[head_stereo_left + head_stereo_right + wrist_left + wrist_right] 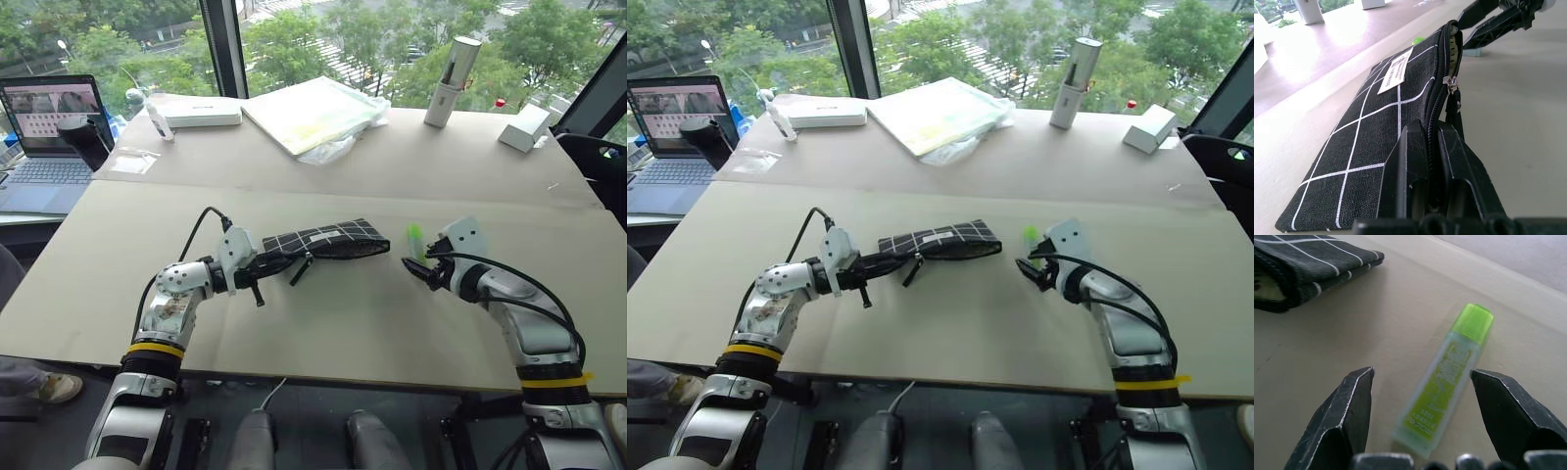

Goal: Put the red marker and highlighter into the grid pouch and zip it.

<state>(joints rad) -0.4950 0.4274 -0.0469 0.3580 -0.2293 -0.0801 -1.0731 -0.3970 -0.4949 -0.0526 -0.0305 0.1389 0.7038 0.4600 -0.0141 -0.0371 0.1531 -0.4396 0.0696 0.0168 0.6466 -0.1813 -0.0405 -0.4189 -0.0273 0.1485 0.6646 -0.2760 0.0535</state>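
The highlighter should slide cap first into the grid pouch (1317, 269), so I should next grab it with my right gripper by its uncapped rear end (1418, 433).
The grid pouch (323, 240), black with white lines, lies flat mid-table. Its zipper pull (1451, 85) hangs at the side, and the far end gapes open on a pale lining (1266, 286). My left gripper (260, 266) is shut on the pouch's near zipper edge (1432, 147). The highlighter (1447, 382), light green with a brighter green cap, lies on the table just right of the pouch (414, 238). My right gripper (1421, 373) is open, tilted down, with one finger on each side of the highlighter's rear end and not touching it. The red marker is out of view.
At the table's far side stand a laptop (49, 127), a flat white box (201, 113), a plastic-wrapped pad (309, 113), a tall white bottle (451, 83) and a small white box (524, 127). A seam (343, 191) crosses the tabletop behind the pouch.
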